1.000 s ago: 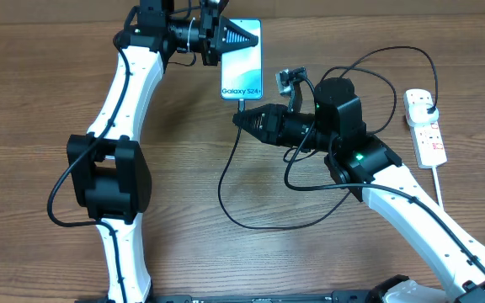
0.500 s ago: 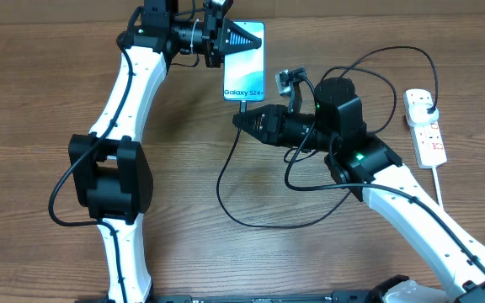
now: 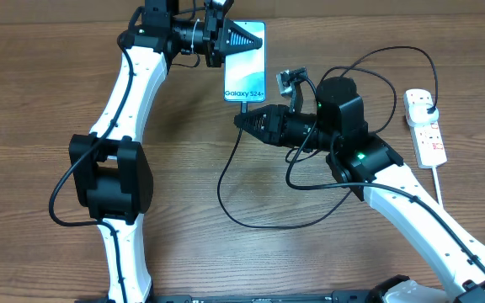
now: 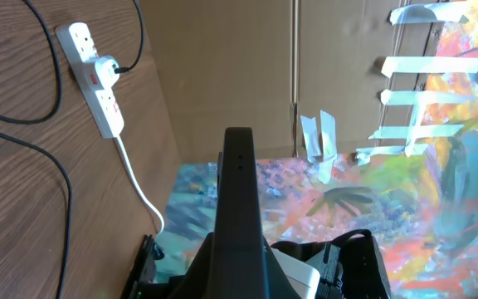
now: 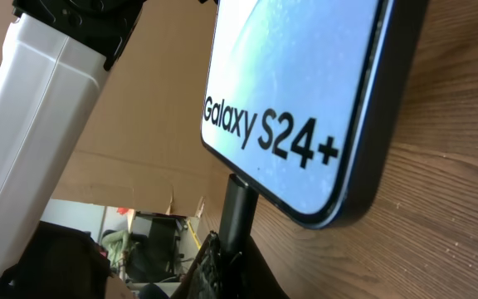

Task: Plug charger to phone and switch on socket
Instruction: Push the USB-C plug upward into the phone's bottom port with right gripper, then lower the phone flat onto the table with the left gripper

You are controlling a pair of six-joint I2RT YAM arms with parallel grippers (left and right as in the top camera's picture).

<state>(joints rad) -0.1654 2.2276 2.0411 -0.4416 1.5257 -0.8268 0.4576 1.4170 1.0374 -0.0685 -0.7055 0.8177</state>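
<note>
I should open my right gripper now, because the end of the connector is straight against the phone's near edge with hardly any gap. The connector would stay in the phone (image 3: 247,71).
The phone (image 3: 247,71) is held up off the table at the far middle, its light blue screen lit and reading "Galaxy S24+". It fills the top of the right wrist view (image 5: 305,75). My left gripper (image 3: 251,38) is closed on the phone's far end, holding it; its fingers show edge-on in the left wrist view (image 4: 239,158). My right gripper (image 3: 242,119) is shut on the connector end of the black charger (image 3: 226,189), and the connector (image 5: 239,199) meets the phone's near edge. The cable loops back to the socket (image 3: 428,130).
The socket, a white strip, also shows in the left wrist view (image 4: 98,91) with a plug in it and its white cord (image 4: 139,191) trailing off the table edge. Loose black cable loops (image 3: 377,63) lie between the right arm and the strip. A cardboard wall stands behind the table.
The phone and my left gripper have shifted slightly to the right. My right gripper followed a little, still on the connector.
</note>
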